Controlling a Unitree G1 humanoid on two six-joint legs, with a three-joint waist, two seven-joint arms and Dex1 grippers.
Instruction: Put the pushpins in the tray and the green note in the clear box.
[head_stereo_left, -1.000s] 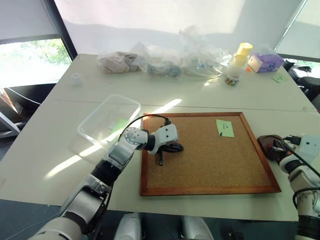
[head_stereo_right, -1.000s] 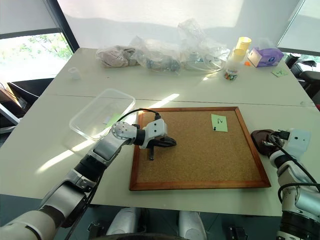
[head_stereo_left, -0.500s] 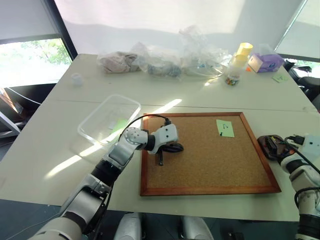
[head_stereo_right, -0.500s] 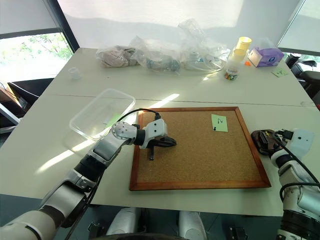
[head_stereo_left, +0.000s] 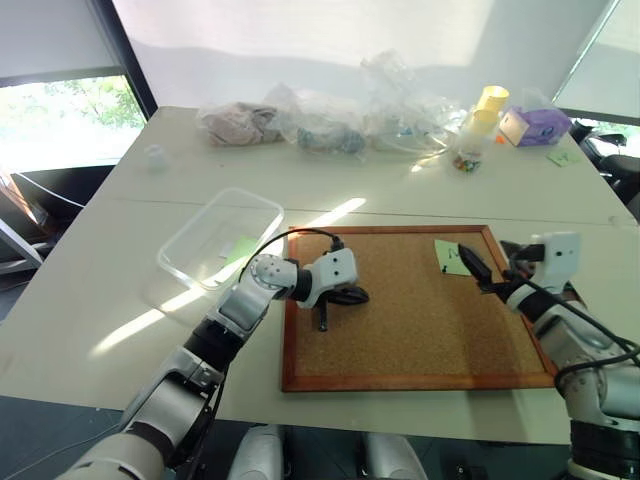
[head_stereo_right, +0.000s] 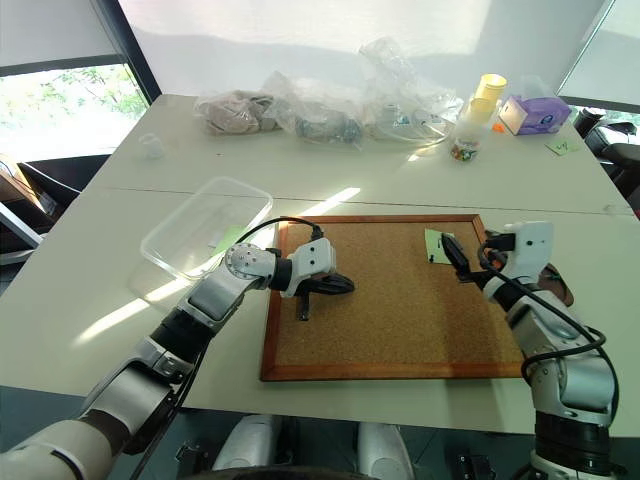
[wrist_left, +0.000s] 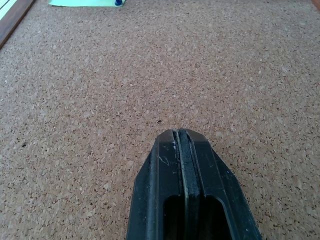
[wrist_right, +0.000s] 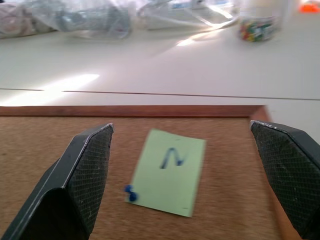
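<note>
I will next grab the blue pushpin at its corner with my right gripper, before the green note goes in the clear box.
The green note with a dark mark is pinned to the cork board near its far right corner. A blue pushpin sits at one of its corners. My right gripper hovers open and wide just right of the note, its fingers pointing at it. My left gripper rests shut and empty on the board's left part. The dark brown tray lies right of the board, mostly hidden behind my right arm. The clear box stands left of the board with a pale green paper inside.
Soft clear plastic bags lie along the table's far side. Beside them stand a yellow-lidded jar and a purple box. A small white cup sits far left.
My right gripper has swung left from over the tray to the board's right edge by the green note, and its fingers have spread wide. The left arm has stayed put.
</note>
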